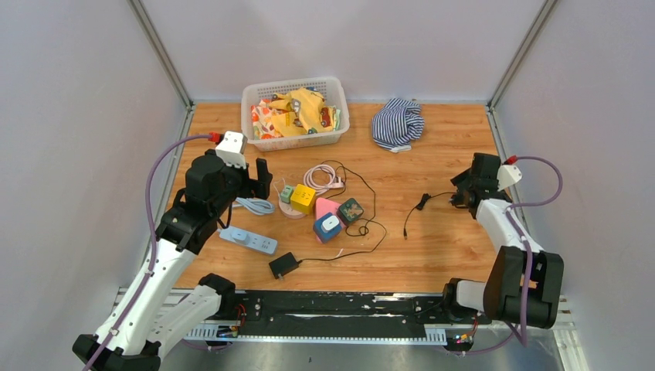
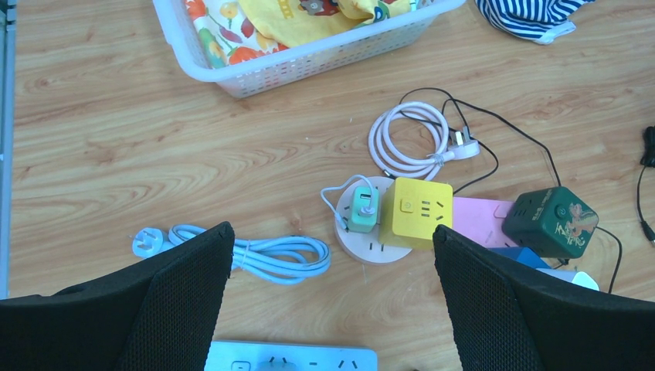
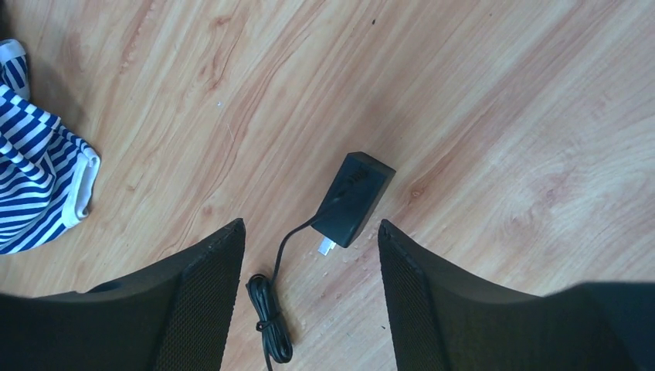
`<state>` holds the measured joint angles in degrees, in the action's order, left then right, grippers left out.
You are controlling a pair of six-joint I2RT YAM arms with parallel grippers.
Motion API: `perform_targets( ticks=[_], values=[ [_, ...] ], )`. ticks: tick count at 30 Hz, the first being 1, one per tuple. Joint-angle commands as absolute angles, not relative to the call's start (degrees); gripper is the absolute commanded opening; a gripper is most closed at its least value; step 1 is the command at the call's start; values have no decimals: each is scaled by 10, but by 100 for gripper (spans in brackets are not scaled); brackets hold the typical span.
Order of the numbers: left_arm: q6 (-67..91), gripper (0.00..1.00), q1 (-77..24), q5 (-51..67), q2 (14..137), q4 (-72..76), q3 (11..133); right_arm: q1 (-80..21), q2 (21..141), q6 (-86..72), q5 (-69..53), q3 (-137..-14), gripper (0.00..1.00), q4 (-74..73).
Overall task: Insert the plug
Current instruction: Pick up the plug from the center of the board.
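I need to grab the plug's sides near the plug's prong end with my right gripper next, which leaves its opposite end for my left gripper to take hold of.
A small black plug with metal prongs lies flat on the wooden table, its thin black cable bundled beside it; it also shows in the top view. My right gripper is open and empty, hovering just above and behind the plug, fingers either side of the prong end. In the top view the right gripper sits right over the plug. A light blue power strip lies at the left. My left gripper is open and empty above the strip's far side.
A yellow cube socket, round socket with a mint charger, and green cube cluster mid-table. Coiled light blue cable and pinkish cable lie nearby. A black adapter, white basket and striped cloth also stand on the table.
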<state>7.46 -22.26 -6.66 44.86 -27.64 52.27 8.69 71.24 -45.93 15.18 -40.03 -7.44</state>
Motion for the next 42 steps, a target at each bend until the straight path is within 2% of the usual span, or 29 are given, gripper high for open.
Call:
perform_targets(
  ticks=[1, 14, 21, 30, 42],
  values=[
    [69, 100, -227, -72, 442, -268, 517, 98, 729, -466, 154, -422, 66, -96],
    [69, 100, -227, -74, 441, -269, 517, 98, 840, -476, 159, -447, 64, -82],
    [68, 100, -227, -74, 441, -270, 518, 98, 862, -450, 168, -434, 46, -59],
    [68, 100, -227, -63, 444, -267, 516, 94, 817, -331, 87, -430, 8, -16],
    [71, 100, -227, 8, 454, -241, 505, -7, 679, -151, -149, -426, 2, 53]
  ],
)
